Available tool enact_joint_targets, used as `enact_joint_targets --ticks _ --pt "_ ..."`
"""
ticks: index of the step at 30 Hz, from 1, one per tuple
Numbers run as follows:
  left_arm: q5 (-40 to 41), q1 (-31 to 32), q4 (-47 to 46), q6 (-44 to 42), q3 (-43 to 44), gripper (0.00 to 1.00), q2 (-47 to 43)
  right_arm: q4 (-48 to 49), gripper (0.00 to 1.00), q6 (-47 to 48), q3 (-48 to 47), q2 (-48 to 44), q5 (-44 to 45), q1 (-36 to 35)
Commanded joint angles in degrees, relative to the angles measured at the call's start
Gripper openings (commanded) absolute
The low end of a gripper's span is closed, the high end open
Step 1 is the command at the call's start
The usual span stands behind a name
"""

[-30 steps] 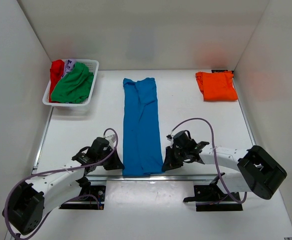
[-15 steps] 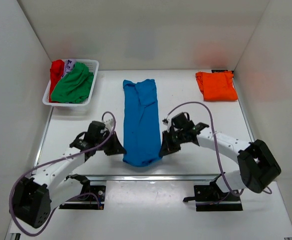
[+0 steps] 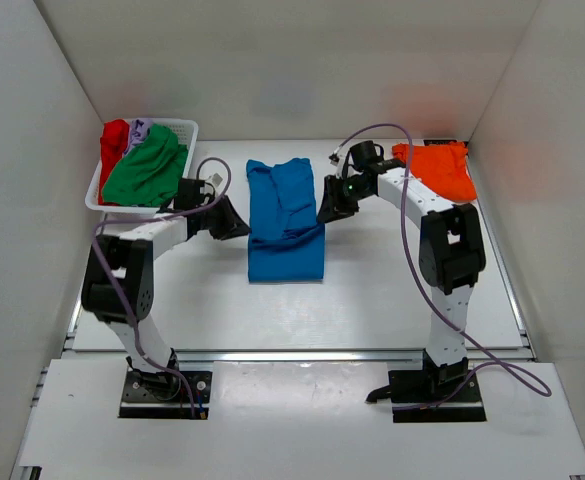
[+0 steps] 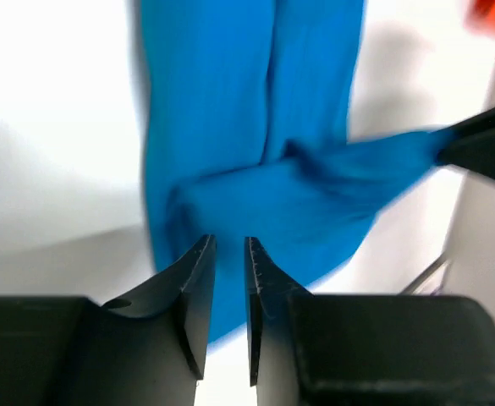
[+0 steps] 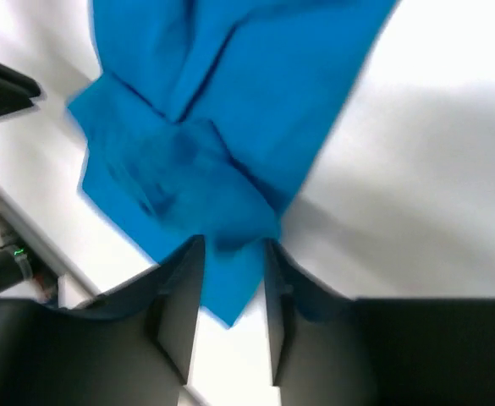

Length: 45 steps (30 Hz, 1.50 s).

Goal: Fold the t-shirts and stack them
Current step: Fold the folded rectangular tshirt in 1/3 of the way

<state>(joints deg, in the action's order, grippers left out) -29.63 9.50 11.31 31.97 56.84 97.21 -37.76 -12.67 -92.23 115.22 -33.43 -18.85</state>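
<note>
The blue t-shirt needs to be pulled straight and folded in thirds. My left gripper should next grab the t-shirt's near corner, layers together, to do that.
The blue t-shirt (image 3: 286, 235) lies in the middle of the table, its near half laid over its far half. My left gripper (image 3: 238, 224) hovers at its left edge, jaws a narrow gap apart with nothing between them (image 4: 228, 241). My right gripper (image 3: 324, 212) is at the shirt's right edge, open, with a corner of blue cloth (image 5: 205, 101) lying loose between the fingers (image 5: 234, 241). A folded orange t-shirt (image 3: 437, 172) sits at the back right. Green (image 3: 147, 170), red (image 3: 114, 140) and lilac (image 3: 139, 128) shirts fill the basket.
The white slatted basket (image 3: 184, 126) stands at the back left, just behind my left arm. White walls close in the table on the left, back and right. Purple cables loop above both arms.
Both grippers carried the blue shirt's near edge away from the bases and over its far half, folding it in two. Both jaws, shut on the cloth before, have now parted.
</note>
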Motion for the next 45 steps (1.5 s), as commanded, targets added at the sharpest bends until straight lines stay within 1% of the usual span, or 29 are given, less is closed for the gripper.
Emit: enact_joint_targets --ticks 1,2,3,4,6,7,9,10,11,12,14,16,18,21,22,23,27,30,35,37,42,45 --pt "-4.4 -2.5 -9.7 4.9 6.0 0.31 5.3 -3.3 0.34 3.9 -9.2 4.4 2.6 1.4" --pt "-5.9 -3.8 -14.0 6.3 5.7 0.33 5.7 -3.0 0.39 3.4 -9.5 4.6 2.8 1.8" --pt "-7.0 -4.8 -17.4 8.7 4.8 0.35 6.3 -2.2 0.49 2.8 -8.0 3.7 3.5 1.9" --pt "-7.4 -5.4 -19.5 10.8 3.3 0.37 6.2 -0.8 0.53 2.7 -6.8 3.3 3.8 1.5" --pt "-7.0 -6.3 -20.8 11.8 -0.5 0.38 4.5 2.2 0.56 2.0 1.7 -1.3 4.9 1.5" --pt "-6.8 -6.0 -20.7 11.3 -2.8 0.38 2.7 4.4 0.56 1.2 4.0 -2.3 4.9 1.1" --pt "-4.6 -5.2 -20.4 10.5 -7.9 0.38 -1.0 7.2 0.56 0.0 12.9 -6.7 4.8 1.0" --pt "-4.1 -4.8 -20.4 10.1 -11.5 0.39 -3.8 9.2 0.56 -1.0 15.0 -8.3 4.2 0.9" --pt "-2.8 -3.8 -20.6 10.1 -14.9 0.41 -6.8 10.8 0.56 -2.6 19.2 -10.3 3.9 0.7" --pt "-0.7 -2.6 -20.5 10.0 -16.4 0.43 -8.1 12.3 0.56 -3.3 22.9 -12.0 3.8 0.1" --pt "2.5 -0.3 -20.9 10.4 -21.9 0.44 -12.6 17.2 0.54 -6.8 28.4 -14.6 4.1 -0.7" --pt "6.2 1.9 -21.3 11.0 -23.8 0.46 -14.9 21.9 0.54 -9.7 33.1 -16.5 4.2 -2.7" --pt "7.7 4.2 -21.3 11.3 -24.1 0.47 -15.5 26.6 0.54 -13.3 37.1 -17.5 4.3 -3.9" --pt "9.2 6.3 -19.0 10.1 -21.8 0.48 -14.2 28.3 0.54 -15.4 38.1 -17.4 6.1 -5.7" --pt "9.9 6.6 -17.9 9.6 -21.6 0.48 -13.7 28.4 0.55 -15.7 38.4 -16.9 6.3 -6.0" --pt "10.4 7.1 -17.2 9.3 -21.5 0.49 -14.0 28.6 0.54 -16.2 38.3 -16.5 6.3 -6.4" --pt "11.7 7.2 -18.1 10.4 -24.9 0.49 -15.6 31.0 0.51 -17.0 39.0 -15.4 7.3 -6.7" --pt "11.5 6.7 -18.2 10.0 -25.2 0.48 -15.1 31.9 0.49 -16.1 38.5 -13.8 6.5 -5.1" --pt "11.2 8.3 -16.7 8.7 -23.3 0.46 -12.1 27.3 0.48 -12.6 31.5 -9.6 5.7 -3.7" --pt "11.5 9.1 -16.8 8.9 -23.4 0.47 -12.2 24.8 0.47 -12.1 30.5 -8.7 6.8 -4.1" --pt "13.5 9.7 -16.2 8.7 -24.8 0.47 -13.4 22.3 0.47 -12.5 31.8 -9.9 10.2 -6.2" --pt "13.6 10.3 -16.4 9.2 -25.0 0.48 -12.5 21.2 0.48 -13.5 32.5 -10.7 10.1 -8.0"
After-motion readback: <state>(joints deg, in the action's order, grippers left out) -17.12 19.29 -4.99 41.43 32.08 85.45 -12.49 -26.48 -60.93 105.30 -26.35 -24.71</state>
